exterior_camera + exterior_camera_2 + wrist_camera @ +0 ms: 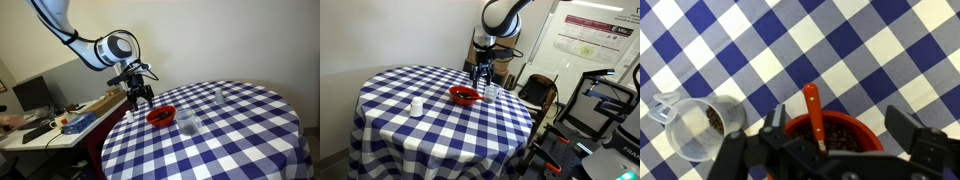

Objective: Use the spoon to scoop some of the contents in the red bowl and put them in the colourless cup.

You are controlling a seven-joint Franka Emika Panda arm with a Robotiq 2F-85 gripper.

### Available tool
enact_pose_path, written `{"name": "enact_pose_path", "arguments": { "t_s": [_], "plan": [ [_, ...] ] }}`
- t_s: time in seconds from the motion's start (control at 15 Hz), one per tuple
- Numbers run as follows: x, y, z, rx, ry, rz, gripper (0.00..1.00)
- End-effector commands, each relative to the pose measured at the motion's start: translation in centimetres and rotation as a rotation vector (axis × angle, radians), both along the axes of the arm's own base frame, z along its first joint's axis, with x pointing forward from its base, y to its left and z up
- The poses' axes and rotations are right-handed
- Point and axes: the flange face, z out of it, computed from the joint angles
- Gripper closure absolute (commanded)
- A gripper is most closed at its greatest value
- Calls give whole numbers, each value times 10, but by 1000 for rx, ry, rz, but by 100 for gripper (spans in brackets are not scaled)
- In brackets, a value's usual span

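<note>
The robot's fingers stop above the spoon's handle (166, 113) (815, 114) in an exterior view, so the gripper should go down first and then close on the handle.
The red bowl (868, 128) holds dark brown beans and sits on the blue-and-white checked table; it shows in both exterior views (160, 116) (465, 95). An orange-handled spoon (812, 108) rests in the bowl, its handle leaning out over the rim. A colourless cup (702, 128) with a few brown beans in it stands beside the bowl (186, 122) (492, 92). My gripper (838, 115) is open just above the bowl, fingers either side of the spoon without touching it (140, 95) (483, 75).
A second small whitish cup (219, 95) (416, 106) stands farther off on the round table (240, 140). A cluttered desk (60, 122) is beside the table. A chair (538, 92) and a robot mount (605, 110) stand past the table's edge.
</note>
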Motion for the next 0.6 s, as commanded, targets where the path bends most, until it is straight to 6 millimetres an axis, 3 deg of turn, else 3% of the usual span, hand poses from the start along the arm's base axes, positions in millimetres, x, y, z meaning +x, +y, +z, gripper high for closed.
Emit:
{"name": "enact_pose_path", "arguments": {
  "t_s": [0.0,0.53],
  "plan": [
    [5,-4,-16,-28,21,33,0],
    [12,-8,-44,-14,65,27,0]
  ]
}}
